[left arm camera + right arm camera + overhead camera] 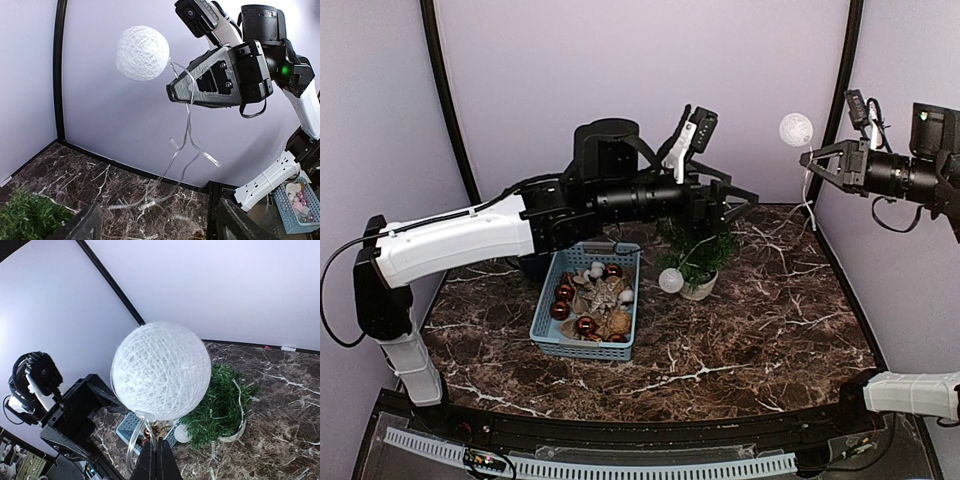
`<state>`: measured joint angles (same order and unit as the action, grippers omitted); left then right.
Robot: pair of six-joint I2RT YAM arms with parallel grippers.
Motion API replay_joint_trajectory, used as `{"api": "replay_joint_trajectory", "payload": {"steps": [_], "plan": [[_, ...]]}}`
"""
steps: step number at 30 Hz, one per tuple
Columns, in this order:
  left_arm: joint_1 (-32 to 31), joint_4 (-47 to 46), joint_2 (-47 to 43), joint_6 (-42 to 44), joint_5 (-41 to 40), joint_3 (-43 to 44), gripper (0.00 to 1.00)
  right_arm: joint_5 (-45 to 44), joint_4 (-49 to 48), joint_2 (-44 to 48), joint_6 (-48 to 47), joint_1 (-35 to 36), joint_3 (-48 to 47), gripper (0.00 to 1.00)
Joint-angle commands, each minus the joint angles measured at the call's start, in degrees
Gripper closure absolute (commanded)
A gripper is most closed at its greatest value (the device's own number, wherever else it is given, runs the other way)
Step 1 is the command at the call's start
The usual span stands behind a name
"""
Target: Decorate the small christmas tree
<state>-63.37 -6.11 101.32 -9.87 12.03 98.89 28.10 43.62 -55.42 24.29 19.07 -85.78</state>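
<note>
Next, my left gripper grabs the string's clear cord [808, 192] to hang the white yarn ball on the tree [702, 252], leaving the ball free.
The small christmas tree [702, 252] stands in a white pot at the table's middle, with a clear light-string cord draped over it. A white yarn ball [671, 280] of that string hangs at its left side. My right gripper [810, 160] is high at the right, shut on the clear cord just under a second white yarn ball [796, 128]. In the right wrist view that ball [161, 371] sits right above my shut fingers [150, 462], with the tree [220, 405] below. My left gripper [745, 203] is open and empty above the tree. In the left wrist view the ball [142, 52] hangs ahead.
A blue basket [588, 300] with red baubles, pine cones and pale ornaments stands left of the tree. Loose cord trails over the marble table [770, 330] toward the back right corner. Purple walls and black corner posts close in the back and sides.
</note>
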Motion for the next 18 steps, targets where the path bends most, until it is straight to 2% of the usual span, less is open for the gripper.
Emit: {"api": "replay_joint_trajectory", "payload": {"steps": [1, 8, 18], "plan": [[0.0, 0.3, 4.7, -0.2, 7.0, 4.7, 0.19, 8.1, -6.0, 1.6, 1.4, 0.3, 2.6, 1.00], [-0.5, 0.6, 8.6, 4.8, 11.2, 5.4, 0.19, 11.8, -8.5, 2.1, 2.4, 0.3, 2.8, 1.00], [-0.6, -2.4, 11.8, 5.2, 5.2, 7.4, 0.29, 15.7, -9.7, 3.2, 2.9, 0.4, 4.8, 1.00]]}}
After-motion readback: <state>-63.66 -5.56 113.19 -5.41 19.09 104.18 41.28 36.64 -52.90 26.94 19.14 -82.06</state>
